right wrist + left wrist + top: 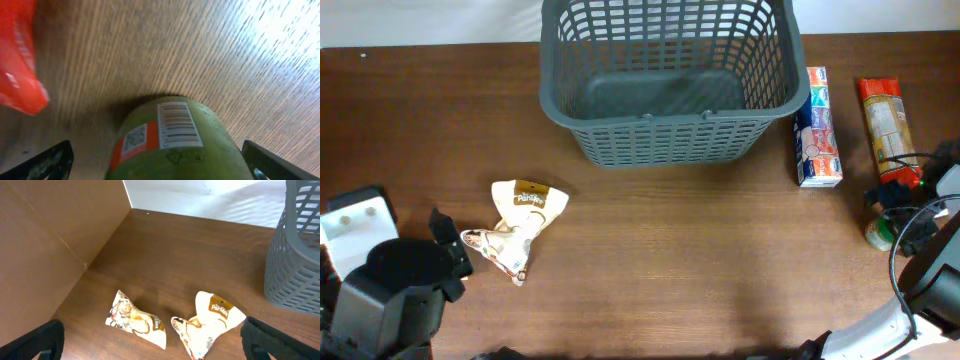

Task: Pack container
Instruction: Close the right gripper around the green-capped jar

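Note:
My right gripper closes on the green jar now, as closing would catch it. The jar sits deep between the gripper's fingers, level with its sides, so it is time to close.
The container (665, 85), a large dark grey lattice basket, stands at the far middle of the table with nothing in it; its wall (300, 255) shows at the right of the left wrist view. A crumpled white and gold packet (528, 212) (212, 317) lies front left, with a second small printed packet (136, 321) beside it. My left gripper (455, 255) (157, 342) is open just short of them, touching neither. My right gripper (895, 222) (160, 165) is open, its jaws wide on either side of a green jar (878, 236) (172, 145) with a barcode label.
A blue and white carton (817, 130) and a long red packet (888, 125) (17, 55) lie right of the basket. A brown board (45, 255) rises at the left. Cables (920, 225) loop by the right arm.

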Available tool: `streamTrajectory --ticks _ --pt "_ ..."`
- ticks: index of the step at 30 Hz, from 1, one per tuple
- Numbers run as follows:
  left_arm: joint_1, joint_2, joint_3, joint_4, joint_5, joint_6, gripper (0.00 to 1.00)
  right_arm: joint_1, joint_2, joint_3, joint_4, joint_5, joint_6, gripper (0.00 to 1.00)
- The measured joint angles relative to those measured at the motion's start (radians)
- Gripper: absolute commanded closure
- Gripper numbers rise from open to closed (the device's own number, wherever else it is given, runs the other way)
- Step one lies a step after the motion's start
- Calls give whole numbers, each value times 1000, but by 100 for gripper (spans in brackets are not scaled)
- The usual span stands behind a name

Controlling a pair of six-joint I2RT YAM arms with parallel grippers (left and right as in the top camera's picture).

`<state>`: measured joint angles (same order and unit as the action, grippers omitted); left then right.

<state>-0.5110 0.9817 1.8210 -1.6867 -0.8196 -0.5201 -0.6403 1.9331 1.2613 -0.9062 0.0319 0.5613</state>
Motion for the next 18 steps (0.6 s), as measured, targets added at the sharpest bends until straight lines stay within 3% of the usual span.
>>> streamTrajectory --ticks 18 --pt "0 0 0 0 0 0 1 0 0 -3 3 0 -8 1"
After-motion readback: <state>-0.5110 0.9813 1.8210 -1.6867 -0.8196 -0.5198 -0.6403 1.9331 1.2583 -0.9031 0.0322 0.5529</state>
